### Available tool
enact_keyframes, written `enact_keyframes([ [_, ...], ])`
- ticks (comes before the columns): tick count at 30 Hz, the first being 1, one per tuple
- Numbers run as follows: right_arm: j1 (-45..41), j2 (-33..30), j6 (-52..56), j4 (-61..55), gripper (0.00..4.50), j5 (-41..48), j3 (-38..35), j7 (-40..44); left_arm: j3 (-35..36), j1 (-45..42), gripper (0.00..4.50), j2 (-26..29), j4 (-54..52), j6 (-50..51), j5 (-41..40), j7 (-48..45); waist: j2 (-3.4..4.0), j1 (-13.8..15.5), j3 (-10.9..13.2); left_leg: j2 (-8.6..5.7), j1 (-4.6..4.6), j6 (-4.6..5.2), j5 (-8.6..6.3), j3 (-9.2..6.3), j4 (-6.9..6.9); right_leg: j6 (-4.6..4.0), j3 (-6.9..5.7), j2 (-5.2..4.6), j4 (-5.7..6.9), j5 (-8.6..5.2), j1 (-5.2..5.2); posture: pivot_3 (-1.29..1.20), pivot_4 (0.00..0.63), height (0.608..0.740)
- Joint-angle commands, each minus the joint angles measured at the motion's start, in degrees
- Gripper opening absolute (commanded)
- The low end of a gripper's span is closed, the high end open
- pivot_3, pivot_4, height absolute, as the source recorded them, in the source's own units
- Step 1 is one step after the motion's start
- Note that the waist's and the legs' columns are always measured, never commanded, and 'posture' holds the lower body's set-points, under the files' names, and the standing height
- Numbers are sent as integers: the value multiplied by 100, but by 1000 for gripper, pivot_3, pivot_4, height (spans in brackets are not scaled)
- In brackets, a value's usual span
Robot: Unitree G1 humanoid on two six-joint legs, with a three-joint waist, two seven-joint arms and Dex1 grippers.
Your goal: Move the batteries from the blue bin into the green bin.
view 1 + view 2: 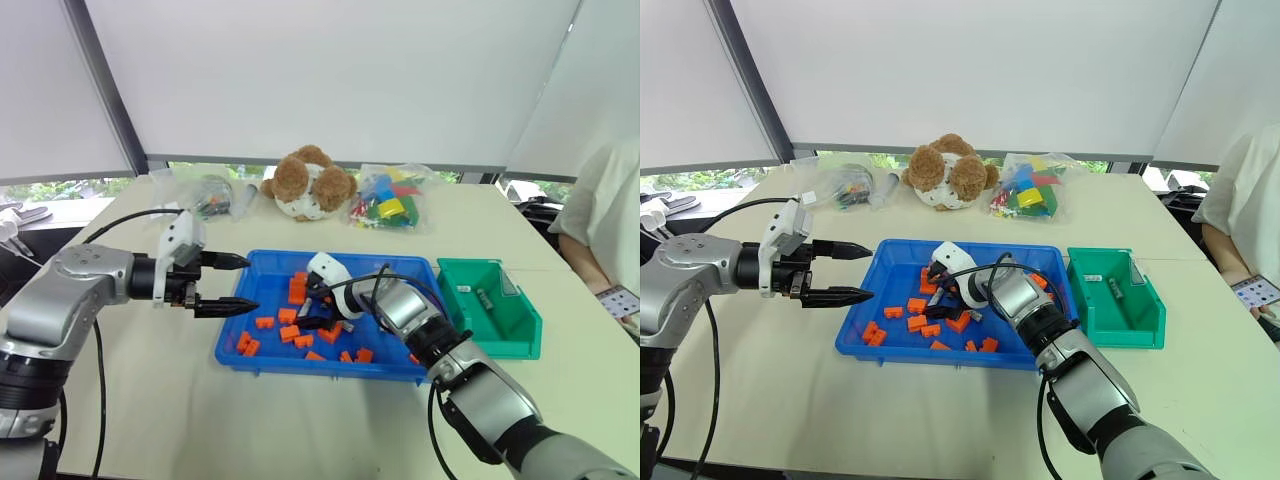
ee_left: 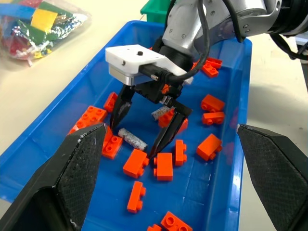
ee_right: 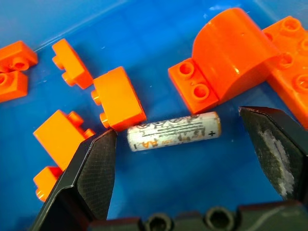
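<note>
My right gripper closes next, since its fingers are on both sides of the silver battery on the bottom of the blue bin. Closing now would catch it.
The blue bin (image 1: 262,282) lies mid-table, holding several orange bricks (image 1: 297,290) and batteries. My right gripper (image 1: 309,309) is low inside it, open. In the right wrist view its fingers (image 3: 91,168) straddle one silver battery (image 3: 174,131) lying flat on the bin floor, with a gap on each side. A second battery (image 2: 160,113) lies behind that gripper. My left gripper (image 1: 252,283) hovers open at the bin's left rim, pointing right, with nothing in it. The green bin (image 1: 520,335) stands right of the blue bin, with two batteries (image 1: 485,297) inside.
A plush bear (image 1: 308,183), a bag of coloured bricks (image 1: 390,205) and another clear bag (image 1: 205,195) sit along the table's far side. A person (image 1: 605,220) sits at the right edge, holding a phone (image 1: 620,300).
</note>
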Motion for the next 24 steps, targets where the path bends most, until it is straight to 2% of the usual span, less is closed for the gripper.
enact_keyframes([
  [1,-55,31,11,13,4364,-126,-83,19,184,-15,4500,74,-176,3,-70,42,0,-3,0,0,0,0,0,0,0,0,0,0,0,0,0,0,150,727],
  [4,-42,36,20,11,3515,-167,-100,22,182,-11,4500,58,-192,5,-76,68,0,-2,0,0,0,0,0,0,0,0,0,0,0,0,0,0,150,727],
  [7,-20,28,69,-60,2159,-189,-115,51,165,-22,4500,37,-189,-2,-71,83,0,-1,0,0,0,0,0,0,0,0,0,0,0,0,0,0,150,727],
  [11,16,-129,313,-505,2158,-201,-241,63,131,-43,4500,-6,-169,-21,-71,94,0,1,0,0,0,0,0,0,0,0,0,0,0,0,0,0,150,727],
  [15,141,-680,1072,-1878,2158,-12,-831,-49,91,-57,4500,-65,-164,-36,-71,102,1,38,1,0,-3,0,0,0,0,0,0,-2,-1,0,-1,0,150,727],
  [19,346,-1643,2222,-3440,2158,278,-1972,-219,42,-82,4500,-150,-126,-62,-59,75,1,56,0,-1,-11,0,0,0,2,0,-1,-5,-2,0,-7,0,150,727],
  [24,911,-3100,2504,-3759,2158,186,-2821,-378,-47,-139,4500,-268,-4,-156,9,10,-3,53,-2,-2,-11,4,-3,-1,-1,-1,-1,-5,-7,-1,-5,0,150,727],
])
